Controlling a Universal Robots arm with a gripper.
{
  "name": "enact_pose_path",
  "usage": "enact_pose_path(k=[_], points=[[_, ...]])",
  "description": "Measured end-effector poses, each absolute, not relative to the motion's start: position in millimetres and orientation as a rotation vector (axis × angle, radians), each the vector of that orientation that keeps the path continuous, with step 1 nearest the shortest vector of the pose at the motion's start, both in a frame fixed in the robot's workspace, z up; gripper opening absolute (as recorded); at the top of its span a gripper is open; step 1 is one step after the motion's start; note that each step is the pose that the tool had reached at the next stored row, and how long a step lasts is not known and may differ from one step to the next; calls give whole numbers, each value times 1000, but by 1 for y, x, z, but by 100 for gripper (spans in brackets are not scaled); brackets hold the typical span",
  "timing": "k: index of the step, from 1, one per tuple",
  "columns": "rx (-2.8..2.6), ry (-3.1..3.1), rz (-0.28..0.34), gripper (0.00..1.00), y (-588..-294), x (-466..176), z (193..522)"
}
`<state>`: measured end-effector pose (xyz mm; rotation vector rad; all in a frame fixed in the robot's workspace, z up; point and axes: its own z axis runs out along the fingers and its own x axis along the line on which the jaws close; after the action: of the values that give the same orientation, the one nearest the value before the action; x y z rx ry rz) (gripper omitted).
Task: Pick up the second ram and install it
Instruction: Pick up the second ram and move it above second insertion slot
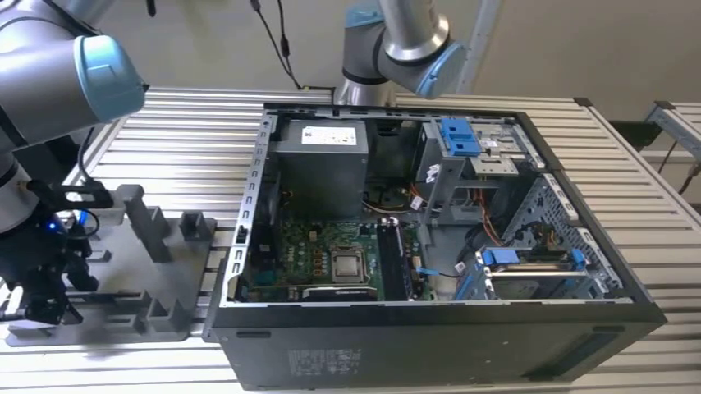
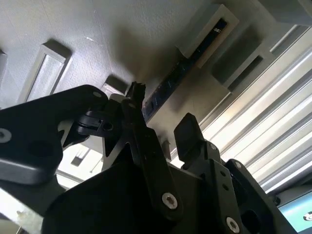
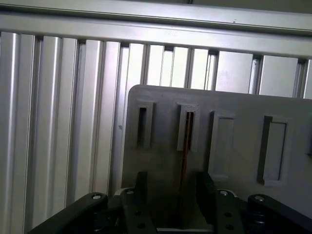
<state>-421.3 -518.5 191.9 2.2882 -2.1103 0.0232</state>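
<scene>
The second ram needs to go into the computer, so my gripper will next grab it by its flat sides, near the middle. Then I will install it.
The second ram point(image 3: 185, 141) stands edge-on in a slot of the grey holder plate point(image 3: 234, 102), a slim dark strip. In the second wrist view the ram point(image 2: 195, 53) runs out of its raised grey slot towards the fingers. My gripper point(image 3: 173, 195) is open and low over the holder, one black finger point(image 3: 141, 192) on each side of the strip, with gaps showing between pads and ram. In the exterior view the gripper point(image 1: 44, 300) hangs over the grey holder point(image 1: 131, 316) at the exterior view's left, beside the open computer case point(image 1: 438, 345).
The case lies open with the motherboard point(image 1: 318, 254), a silver processor point(image 1: 350, 265) and a dark stick point(image 1: 392, 258) seated beside it. Tall grey posts point(image 1: 143, 222) rise from the holder. A second arm point(image 1: 400, 41) stands behind the case. Ribbed aluminium table point(image 3: 58, 107) lies all around.
</scene>
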Motion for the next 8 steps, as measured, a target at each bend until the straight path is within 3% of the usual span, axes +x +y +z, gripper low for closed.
enact_pose_path(k=[4,6,8], points=[[2288,-2110,23,45,-518,-421,192],[2289,-2110,23,32,-518,-421,192],[2289,-2110,23,32,-518,-421,192]])
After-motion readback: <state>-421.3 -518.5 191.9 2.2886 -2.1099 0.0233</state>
